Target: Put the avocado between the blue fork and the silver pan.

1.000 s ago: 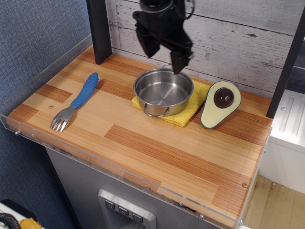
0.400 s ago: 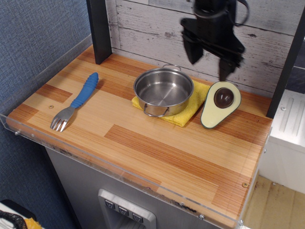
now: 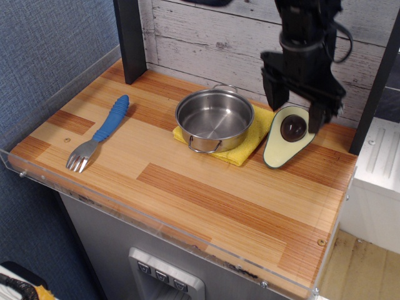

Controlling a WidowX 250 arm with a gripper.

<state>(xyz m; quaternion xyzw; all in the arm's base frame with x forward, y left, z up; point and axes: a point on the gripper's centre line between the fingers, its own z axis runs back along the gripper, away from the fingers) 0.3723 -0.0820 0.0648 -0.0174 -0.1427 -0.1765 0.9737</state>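
My gripper grabs the avocado across its body around the pit [image 3: 290, 134] next, to set it between the blue fork and the silver pan [image 3: 214, 119].
The avocado [image 3: 287, 137] lies cut face up at the back right of the wooden table, its brown pit showing, right of the yellow cloth. The silver pan [image 3: 214, 119] stands on that cloth at the middle back. The blue fork [image 3: 100, 133] lies at the left, tines toward the front edge. My gripper [image 3: 295, 112] is open just above the avocado's broad end, one finger on each side of it. It holds nothing.
A yellow cloth [image 3: 250, 142] lies under the pan. A black post [image 3: 130, 37] stands at the back left and another at the far right. A clear acrylic rim [image 3: 37, 112] runs along the left and front edges. A whitewashed plank wall is behind.
My gripper has moved from above the pan's back rim to the right and down, and now straddles the avocado's broad end. The avocado, pan and fork have not moved.
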